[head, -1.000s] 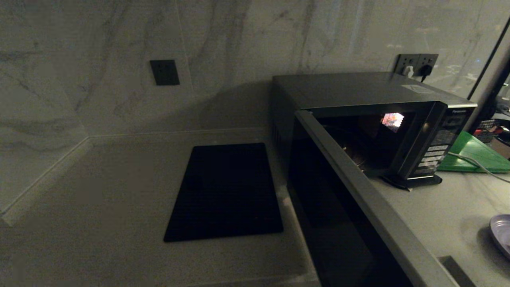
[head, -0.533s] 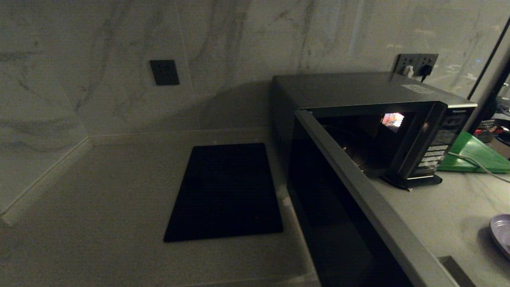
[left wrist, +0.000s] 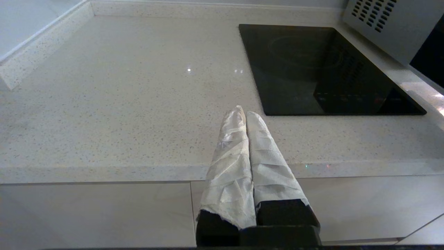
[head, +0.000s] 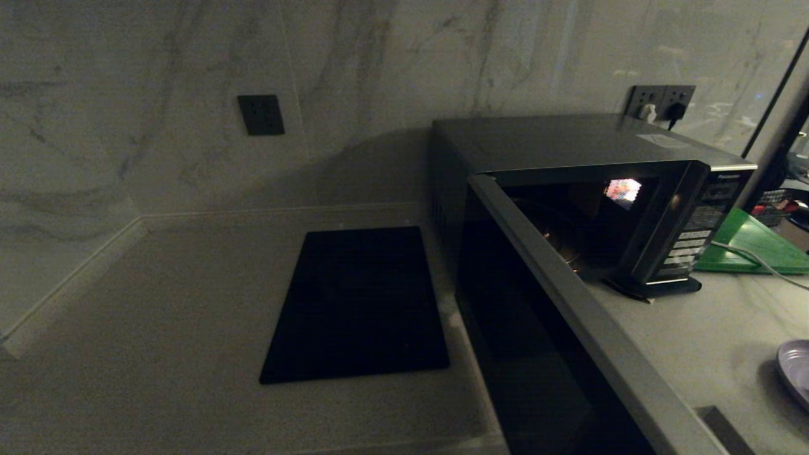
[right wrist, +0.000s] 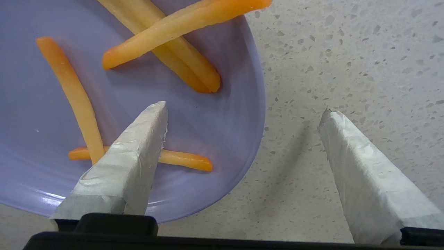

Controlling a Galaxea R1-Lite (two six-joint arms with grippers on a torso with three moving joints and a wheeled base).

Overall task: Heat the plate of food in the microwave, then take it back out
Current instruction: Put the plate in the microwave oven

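Note:
The fingers of my right gripper straddle the plate's rim [right wrist: 263, 104], the outer one almost meeting its shadow, so it is time to close on the plate.
The black microwave [head: 569, 145] stands on the counter with its door [head: 569, 328] swung wide toward me and its cavity lit. The lilac plate of food [right wrist: 121, 104] lies on the speckled counter, and only its edge [head: 795, 373] shows at the right border of the head view. My right gripper [right wrist: 242, 111] hangs open just over the plate's rim, one taped finger [right wrist: 128, 163] above the plate's inside, the other [right wrist: 364, 166] over bare counter. Several orange-yellow sticks lie on the plate. My left gripper [left wrist: 241, 113] is shut and empty, held before the counter's front edge.
A flat black cooktop slab [head: 360, 303] lies left of the microwave. A green board [head: 752, 249] with a grey cable across it sits right of the microwave. Wall sockets [head: 660, 101] are behind it. Marble walls close the counter at the back and left.

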